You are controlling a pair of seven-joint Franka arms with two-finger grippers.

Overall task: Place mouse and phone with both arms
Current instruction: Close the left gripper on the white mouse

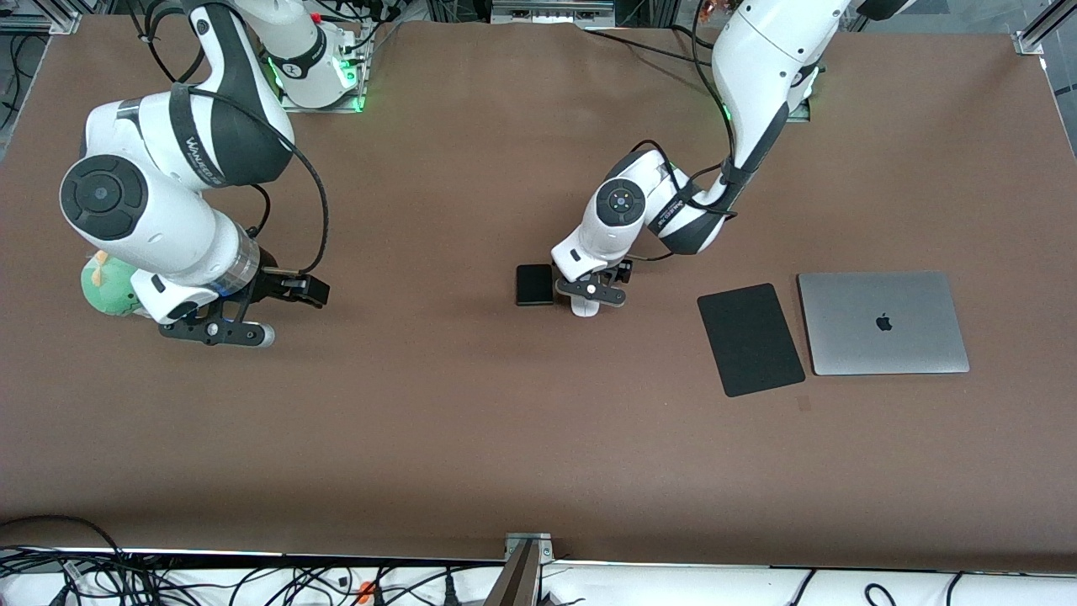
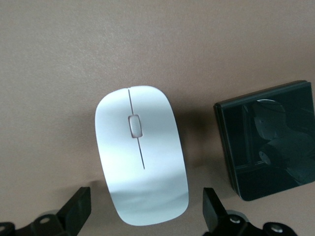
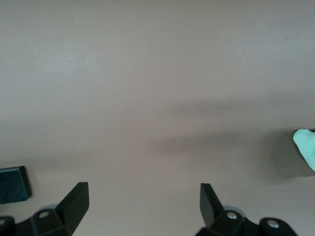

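Both fingers of my left gripper are beside the white mouse's rear end point(image 2: 149, 202), so it is now time to close on it.
The white mouse point(image 2: 140, 152) lies on the brown table, mostly hidden under my left gripper in the front view point(image 1: 586, 308). My left gripper point(image 1: 591, 292) is low over it and open point(image 2: 146, 209). Its fingers point(image 2: 78, 209) stand on either side of the mouse's end without touching it. The black phone point(image 1: 534, 284) lies flat right beside the mouse, toward the right arm's end; it also shows in the left wrist view point(image 2: 268, 140). My right gripper point(image 1: 217, 332) hangs open and empty point(image 3: 142, 201) over bare table; a corner of the phone point(image 3: 12, 184) shows there.
A flat black mouse pad point(image 1: 749, 338) and a closed silver laptop point(image 1: 882, 322) lie side by side toward the left arm's end. A green plush toy point(image 1: 105, 286) sits under the right arm; its edge shows in the right wrist view point(image 3: 306, 147).
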